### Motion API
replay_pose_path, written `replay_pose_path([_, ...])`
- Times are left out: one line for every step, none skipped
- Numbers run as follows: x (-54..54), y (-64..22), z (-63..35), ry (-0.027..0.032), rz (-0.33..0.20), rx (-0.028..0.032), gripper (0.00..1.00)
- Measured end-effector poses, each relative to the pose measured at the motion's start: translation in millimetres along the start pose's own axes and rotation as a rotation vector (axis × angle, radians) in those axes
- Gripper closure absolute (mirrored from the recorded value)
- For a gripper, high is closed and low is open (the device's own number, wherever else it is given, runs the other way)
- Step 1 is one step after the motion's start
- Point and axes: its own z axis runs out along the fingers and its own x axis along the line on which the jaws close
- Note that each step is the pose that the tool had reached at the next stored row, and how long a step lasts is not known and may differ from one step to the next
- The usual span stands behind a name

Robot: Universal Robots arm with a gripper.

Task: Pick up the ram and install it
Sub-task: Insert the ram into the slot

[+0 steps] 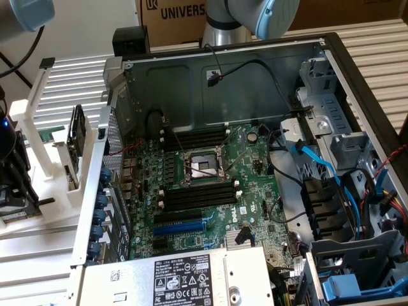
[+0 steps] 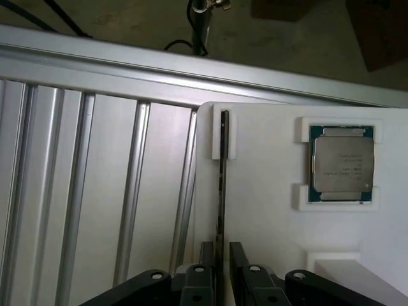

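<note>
The gripper grabs the ram by its long edge opposite the contacts next, to install it in a motherboard slot.
The ram (image 2: pixel 221 191) stands on its long edge in a white holder (image 2: pixel 268 217), so I see it edge-on as a thin dark strip. Its far end sits in a white slotted block (image 2: pixel 223 134). My gripper (image 2: pixel 221 261) is open and straddles the near end of the ram, one finger (image 2: pixel 207 255) on each side with a small gap to the board. In the exterior view the dark gripper body (image 1: pixel 11 172) hangs over the white holder (image 1: pixel 48 191) at the far left, outside the computer case. The black motherboard ram slots (image 1: pixel 197 194) lie beside the processor socket (image 1: pixel 201 167).
A square silver-topped processor chip (image 2: pixel 341 164) rests in its own white nest on the holder. The open computer case (image 1: pixel 223 76) holds the green motherboard (image 1: pixel 210 185), cables and blue drive brackets (image 1: pixel 347 287) at the exterior view's right. A ribbed metal tabletop (image 2: pixel 95 191) borders the holder.
</note>
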Motion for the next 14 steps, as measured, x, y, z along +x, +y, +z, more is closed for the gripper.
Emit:
replay_pose_path([0.0,0.0,0.1,-0.0001,0.0,0.0002,0.76])
replay_pose_path([0.0,0.0,0.1,0.0,0.0,0.0002,0.76])
replay_pose_path([0.0,0.0,0.1,-0.0001,0.0,0.0002,0.76])
replay_pose_path([0.0,0.0,0.1,-0.0001,0.0,0.0002,0.76])
replay_pose_path([0.0,0.0,0.1,-0.0001,0.0,0.0002,0.76])
replay_pose_path([0.0,0.0,0.1,-0.0001,0.0,0.0002,0.76])
replay_pose_path([0.0,0.0,0.1,0.0,0.0,0.0002,0.78])
replay_pose_path([0.0,0.0,0.1,-0.0001,0.0,0.0002,0.84])
replay_pose_path([0.0,0.0,0.1,-0.0001,0.0,0.0002,0.88])
replay_pose_path([0.0,0.0,0.1,-0.0001,0.0,0.0002,0.88])
replay_pose_path([0.0,0.0,0.1,-0.0001,0.0,0.0002,0.88])
replay_pose_path([0.0,0.0,0.1,-0.0001,0.0,0.0002,0.88])
replay_pose_path([0.0,0.1,-0.2,0.0,0.0,0.0003,0.88])
replay_pose_path([-0.1,0.1,-1.6,0.0001,0.0,0.0002,0.88])
